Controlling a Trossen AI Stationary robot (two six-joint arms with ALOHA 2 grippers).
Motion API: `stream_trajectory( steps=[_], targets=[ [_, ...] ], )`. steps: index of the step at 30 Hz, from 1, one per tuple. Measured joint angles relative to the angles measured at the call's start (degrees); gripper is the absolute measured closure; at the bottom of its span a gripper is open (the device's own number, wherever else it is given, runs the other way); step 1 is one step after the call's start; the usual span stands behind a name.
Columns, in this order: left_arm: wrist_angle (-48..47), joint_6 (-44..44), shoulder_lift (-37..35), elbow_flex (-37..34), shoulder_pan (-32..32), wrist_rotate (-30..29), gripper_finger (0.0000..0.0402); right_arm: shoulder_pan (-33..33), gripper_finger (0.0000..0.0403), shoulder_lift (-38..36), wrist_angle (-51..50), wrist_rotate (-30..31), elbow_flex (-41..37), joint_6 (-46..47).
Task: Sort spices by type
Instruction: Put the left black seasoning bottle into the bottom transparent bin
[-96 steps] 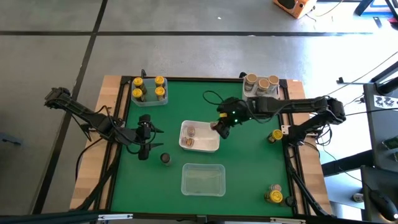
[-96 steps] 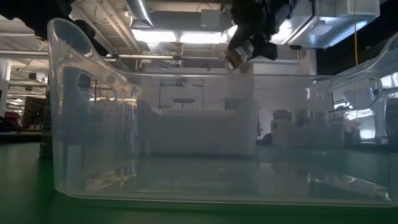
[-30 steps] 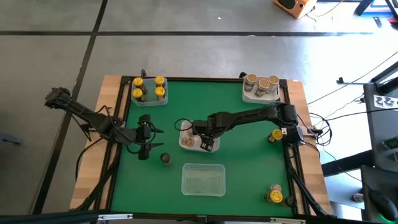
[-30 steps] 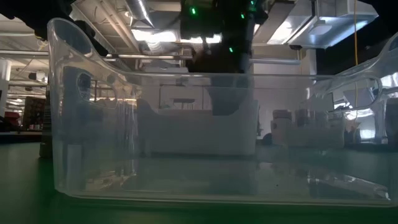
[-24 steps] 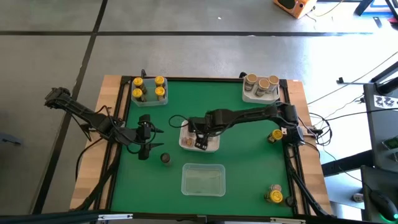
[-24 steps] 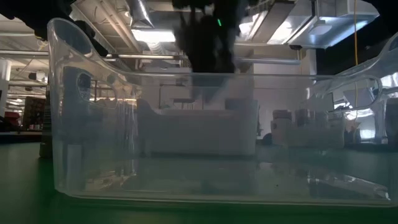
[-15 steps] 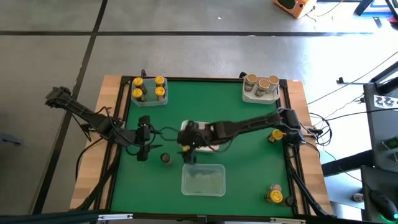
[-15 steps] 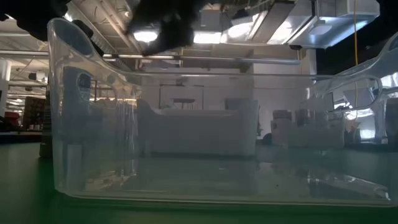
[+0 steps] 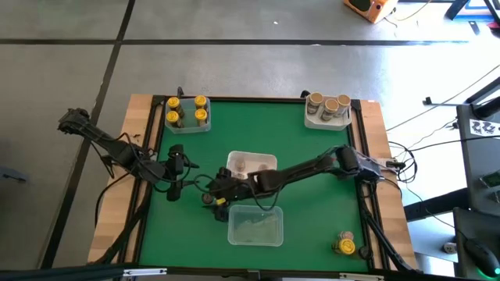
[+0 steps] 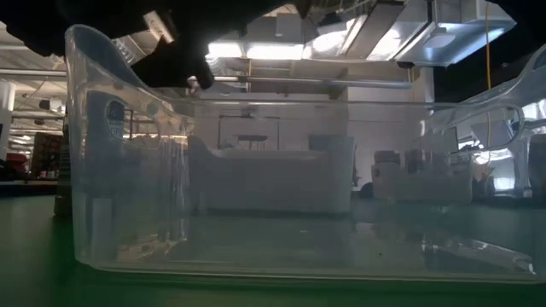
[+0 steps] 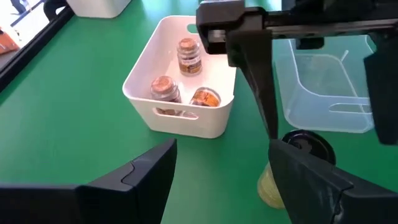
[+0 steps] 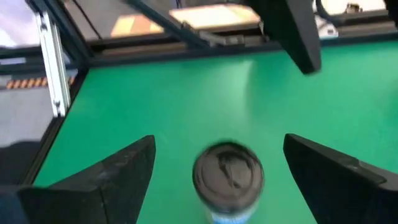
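My right gripper's fingers, on either side of the black-lidded jar, are still above the black lid, so it is too early to close. The gripper comes down first.
A black-lidded spice jar [image 12: 228, 174] stands upright on the green mat, left of centre [image 9: 207, 199]. My right gripper [image 12: 219, 140] reaches across the table and is open, one finger on each side of this jar with a gap on both sides. My left gripper [image 9: 173, 187] hovers open just left of the jar, with nothing between its fingers [image 11: 222, 146]. A white bin [image 11: 180, 87] at the table's middle holds three brown-lidded jars.
A clear bin [image 9: 255, 225] lies to the right of the jar, a little nearer, and fills the low view [image 10: 281, 196]. Yellow-lidded jars [image 9: 187, 112] sit in a bin at the far left, tan-lidded jars [image 9: 328, 105] at the far right. One yellow-lidded jar [image 9: 344, 247] stands near right.
My right gripper has left the white bin and swung toward the table's near left, over to the black-lidded jar. It has tipped from pointing steeply down to a shallower slant. The jar has stayed where it was.
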Motion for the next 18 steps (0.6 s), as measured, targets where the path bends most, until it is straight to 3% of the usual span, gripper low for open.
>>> stream_trajectory(
  steps=[18],
  targets=[
    [-0.35, -0.24, -0.18, 0.00, 0.01, -0.01, 0.0150, 0.33, 0.0049, 4.77, 3.35, 2.05, 0.07, 0.95]
  ],
)
